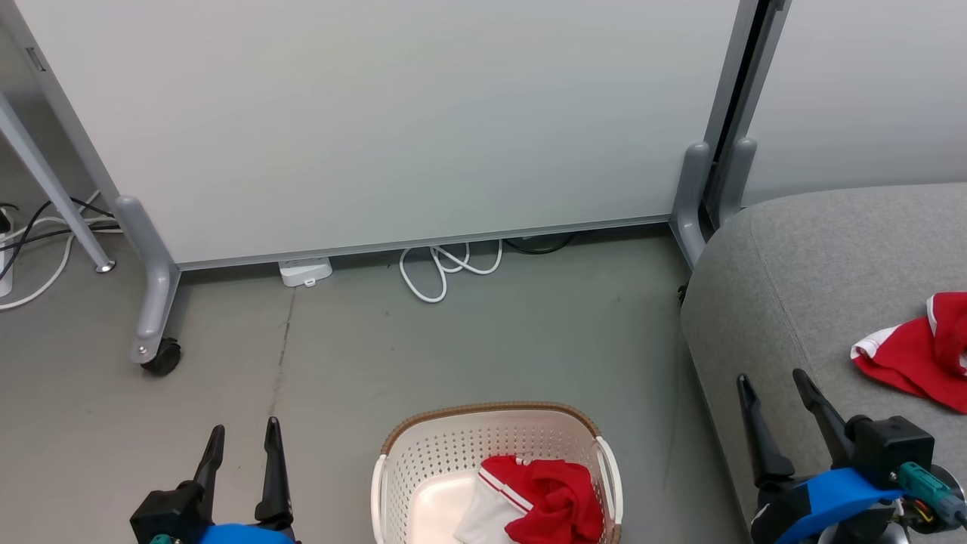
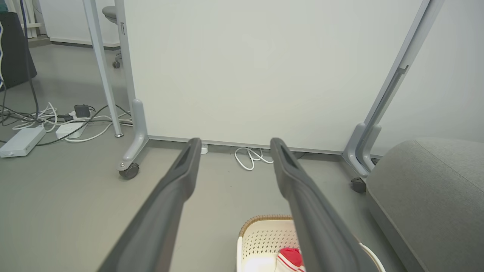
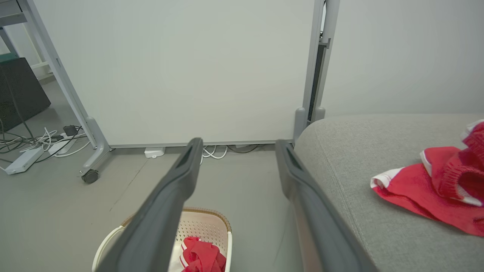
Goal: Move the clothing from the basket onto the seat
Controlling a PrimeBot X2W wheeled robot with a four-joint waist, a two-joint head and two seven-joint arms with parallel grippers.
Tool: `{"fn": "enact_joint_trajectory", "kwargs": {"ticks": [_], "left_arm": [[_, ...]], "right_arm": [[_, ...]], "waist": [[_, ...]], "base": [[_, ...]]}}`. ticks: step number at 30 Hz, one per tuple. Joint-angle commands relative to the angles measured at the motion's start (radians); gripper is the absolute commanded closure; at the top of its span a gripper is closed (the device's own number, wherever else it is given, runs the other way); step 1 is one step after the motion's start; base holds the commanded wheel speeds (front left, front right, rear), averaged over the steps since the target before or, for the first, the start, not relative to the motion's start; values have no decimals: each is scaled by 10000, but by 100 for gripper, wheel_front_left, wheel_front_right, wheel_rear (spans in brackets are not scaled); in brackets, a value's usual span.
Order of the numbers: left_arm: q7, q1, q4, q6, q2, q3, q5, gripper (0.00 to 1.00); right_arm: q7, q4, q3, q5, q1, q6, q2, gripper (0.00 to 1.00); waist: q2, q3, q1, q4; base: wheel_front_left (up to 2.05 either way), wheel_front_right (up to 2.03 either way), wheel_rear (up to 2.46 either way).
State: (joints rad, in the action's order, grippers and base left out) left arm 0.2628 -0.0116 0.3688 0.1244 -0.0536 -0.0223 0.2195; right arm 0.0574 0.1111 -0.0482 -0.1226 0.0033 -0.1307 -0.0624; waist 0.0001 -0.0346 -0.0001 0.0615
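The left gripper will next pick up the red garment by its bunched red folds that stand up, because the white panel [image 1: 486,515] lies flat in the basket [image 1: 423,461].
The cream basket [image 1: 423,461] with a brown rim stands on the floor at the bottom centre and holds a crumpled red garment [image 1: 551,499] with white stripes and a white panel. A second red garment [image 1: 918,355] with white trim lies on the grey seat [image 1: 816,272] at the right. My left gripper [image 1: 242,434] hangs open over the floor left of the basket. My right gripper [image 1: 774,381] is open beside the seat's front edge, left of the red garment there. The basket [image 2: 261,238] and seat [image 2: 427,189] show in the left wrist view, the basket [image 3: 204,226] and seat garment [image 3: 435,185] in the right.
A white partition [image 1: 393,121] on grey wheeled feet [image 1: 155,302] stands behind the basket. White cables [image 1: 446,264] and a power strip [image 1: 304,270] lie at its base. More cables and adapters [image 2: 45,121] lie on the floor at the far left.
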Motion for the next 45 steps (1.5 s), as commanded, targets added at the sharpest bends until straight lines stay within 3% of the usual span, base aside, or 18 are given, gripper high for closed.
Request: {"fn": "enact_joint_trajectory", "kwargs": {"ticks": [1, 31, 45], "left_arm": [[30, -69, -31, 88, 0, -61, -29, 0], [30, 314, 52, 65, -250, 260, 253, 0], [29, 888, 144, 64, -229, 501, 270, 0]], "right_arm": [[25, 30, 13, -8, 129, -1, 36, 0], [152, 216, 412, -274, -219, -1, 127, 0], [148, -40, 735, -251, -786, -1, 126, 0]], "waist": [[-1, -14, 1, 18], [-1, 390, 1, -152], [-1, 1743, 1, -973]], "base": [[0, 0, 0], [0, 0, 0], [0, 0, 0]]}}
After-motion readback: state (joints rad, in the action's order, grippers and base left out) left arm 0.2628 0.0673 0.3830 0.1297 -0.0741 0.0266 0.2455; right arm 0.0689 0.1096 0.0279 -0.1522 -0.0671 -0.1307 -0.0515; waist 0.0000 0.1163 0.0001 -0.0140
